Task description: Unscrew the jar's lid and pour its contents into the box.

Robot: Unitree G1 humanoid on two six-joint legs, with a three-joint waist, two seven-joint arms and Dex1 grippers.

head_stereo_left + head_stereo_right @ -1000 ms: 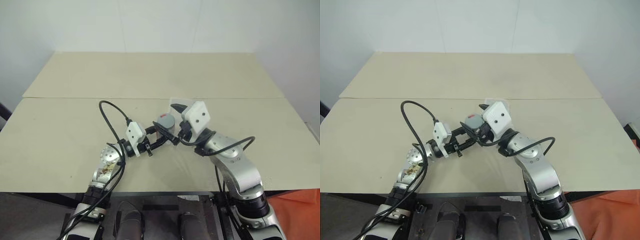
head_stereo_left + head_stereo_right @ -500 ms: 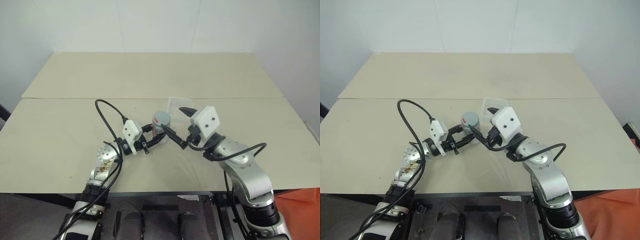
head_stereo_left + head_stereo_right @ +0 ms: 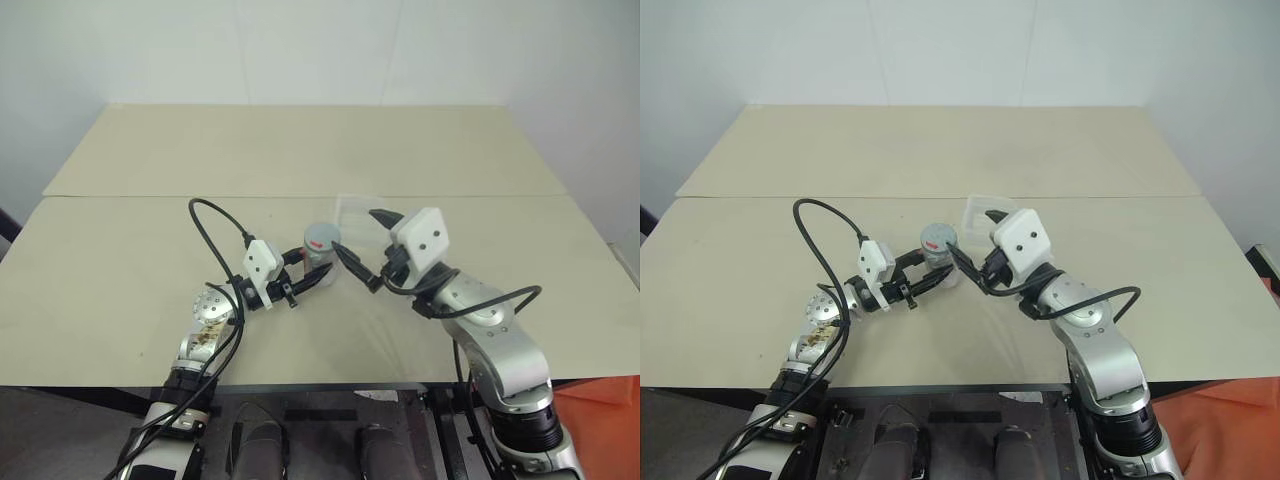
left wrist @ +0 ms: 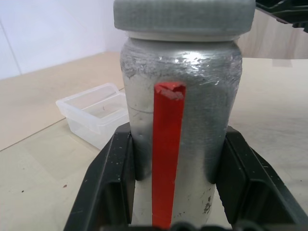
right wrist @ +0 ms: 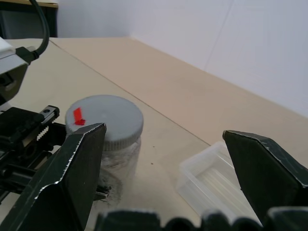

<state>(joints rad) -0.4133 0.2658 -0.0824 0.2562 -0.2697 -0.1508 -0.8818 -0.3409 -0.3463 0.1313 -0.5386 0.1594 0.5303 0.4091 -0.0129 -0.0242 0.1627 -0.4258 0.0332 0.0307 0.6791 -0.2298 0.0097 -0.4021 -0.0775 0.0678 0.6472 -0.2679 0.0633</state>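
Observation:
My right fingers must move about 3 cm across toward the grey lid and about 1 cm down before closing on it.
The silver-grey jar [image 3: 319, 258] stands upright above the table with a red strip [image 4: 167, 144] down its side. My left gripper [image 3: 313, 274] is shut on its lower body, one finger [image 4: 111, 183] on each side. The grey lid [image 5: 107, 118] with its small red mark [image 5: 78, 116] sits on top of the jar. My right gripper [image 3: 353, 232] is open, just to the right of the lid and apart from it, its fingers [image 5: 72, 178] spread wide. The clear box [image 3: 356, 210] lies on the table behind the jar. The contents are hidden inside the jar.
The beige table [image 3: 120, 260] has a seam across it, with a second panel [image 3: 300, 150] behind. A black cable [image 3: 210, 225] loops up from my left wrist. White walls close off the back and the sides.
My right gripper has drawn back to the right, from around the lid to beside it, still open. The lid stays on the jar, and the left gripper keeps its grip.

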